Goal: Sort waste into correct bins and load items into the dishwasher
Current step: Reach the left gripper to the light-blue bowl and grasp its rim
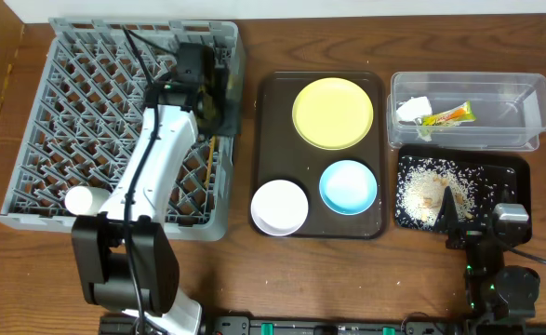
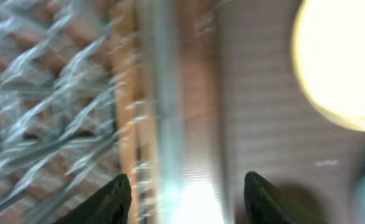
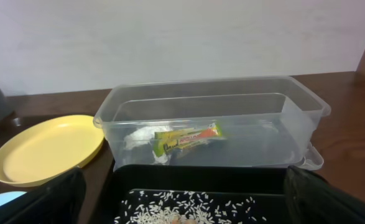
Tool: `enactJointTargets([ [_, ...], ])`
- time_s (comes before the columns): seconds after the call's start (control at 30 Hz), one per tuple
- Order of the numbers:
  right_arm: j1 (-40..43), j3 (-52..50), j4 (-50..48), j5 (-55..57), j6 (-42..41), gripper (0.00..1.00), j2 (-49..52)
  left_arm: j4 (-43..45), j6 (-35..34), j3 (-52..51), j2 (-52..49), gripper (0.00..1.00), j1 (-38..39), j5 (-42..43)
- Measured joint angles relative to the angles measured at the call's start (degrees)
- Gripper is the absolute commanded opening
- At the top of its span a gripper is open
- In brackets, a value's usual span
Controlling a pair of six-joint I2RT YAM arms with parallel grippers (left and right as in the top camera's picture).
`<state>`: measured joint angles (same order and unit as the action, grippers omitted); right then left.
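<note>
I should reach the light blue bowl [image 1: 348,185] with my left gripper and grab the bowl's rim on the rack side, so its body stays free to load into the rack.
The grey dish rack [image 1: 31,140] stands at the left, with a small white cup [image 1: 79,198] at its front left. My left gripper [image 1: 209,93] hovers over the rack's right wall. In the very blurred left wrist view its jaws [image 2: 188,202] are open over the rack grid [image 2: 39,112]. Thin wooden chopsticks [image 1: 212,154] seem to lie by that wall. The yellow plate [image 1: 333,112], white bowl [image 1: 279,206] and light blue bowl [image 1: 348,185] sit on the brown tray [image 1: 268,140]. My right gripper [image 1: 459,221] is open and empty over the black tray [image 1: 514,177].
The clear tub [image 1: 524,102] at the back right holds the green-and-yellow wrapper [image 3: 188,138] and crumpled white paper [image 3: 138,140]. Rice crumbs [image 3: 188,208] lie in the black tray [image 3: 201,177]. The yellow plate [image 3: 45,149] shows left of the tub.
</note>
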<state>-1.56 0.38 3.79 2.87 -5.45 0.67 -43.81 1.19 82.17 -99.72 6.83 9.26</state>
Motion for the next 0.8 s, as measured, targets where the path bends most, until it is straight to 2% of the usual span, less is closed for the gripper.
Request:
enactJointTargets([
  [0.17, 0.0, 0.0, 0.0, 0.0, 0.0, 0.99, 0.0, 7.3, -3.8, 1.2, 0.2, 0.59, 4.6, 9.1],
  [0.33, 0.0, 0.0, 0.0, 0.0, 0.0, 0.99, 0.0, 12.7, -8.1, 1.7, -3.4, 0.59, 8.1, 12.6],
  [0.43, 0.0, 0.0, 0.0, 0.0, 0.0, 0.99, 0.0, 14.4, -11.0, 1.9, -8.8, 0.54, 8.2, 13.7],
  [0.6, 0.0, 0.0, 0.0, 0.0, 0.0, 0.99, 0.0, 12.6, -13.7, 1.8, -15.9, 0.54, 8.3, 18.9],
  [0.8, 0.0, 0.0, 0.0, -0.1, 0.0, 0.99, 0.0, 2.6, -12.0, 1.9, -15.1, 0.54, 13.6, 20.3],
])
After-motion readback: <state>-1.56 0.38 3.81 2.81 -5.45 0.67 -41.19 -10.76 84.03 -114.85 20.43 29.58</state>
